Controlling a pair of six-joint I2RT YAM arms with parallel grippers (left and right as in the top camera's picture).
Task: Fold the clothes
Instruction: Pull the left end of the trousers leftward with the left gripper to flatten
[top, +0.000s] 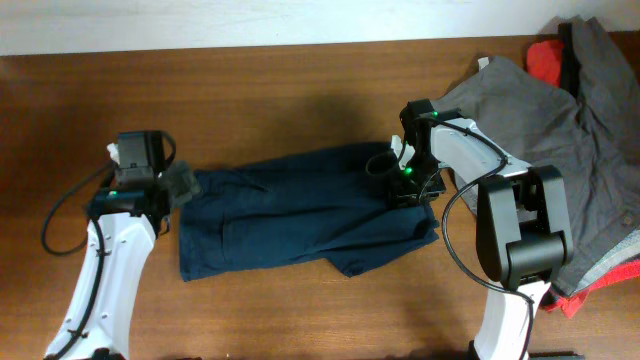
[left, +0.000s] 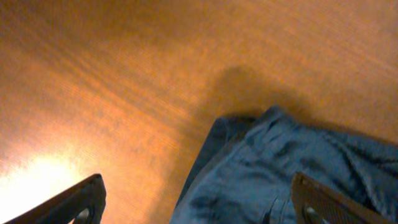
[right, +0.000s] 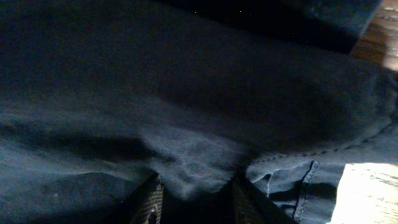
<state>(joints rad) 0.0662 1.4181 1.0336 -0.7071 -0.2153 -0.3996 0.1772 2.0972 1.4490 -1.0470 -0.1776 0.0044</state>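
Observation:
I will fold one end of the shorts across. My left gripper should first grab the shorts (top: 290, 210) by that end's edge, opposite my right gripper.
The dark navy-blue shorts (top: 290, 210) lie spread flat across the middle of the wooden table. My left gripper (top: 183, 186) hovers at their left end with its jaws wide open. In the left wrist view the open gripper (left: 196, 194) straddles the edge of the shorts (left: 280, 162), with bare wood on the left. My right gripper (top: 408, 185) sits on the right end of the shorts. In the right wrist view the gripper (right: 198, 199) is shut on a bunched fold of the navy cloth (right: 186, 93).
A pile of grey garments (top: 540, 110) with red-orange pieces (top: 545, 60) lies at the right edge of the table, close behind my right arm. Bare wood (top: 250, 90) lies behind and in front of the shorts. A cable loops beside the left arm.

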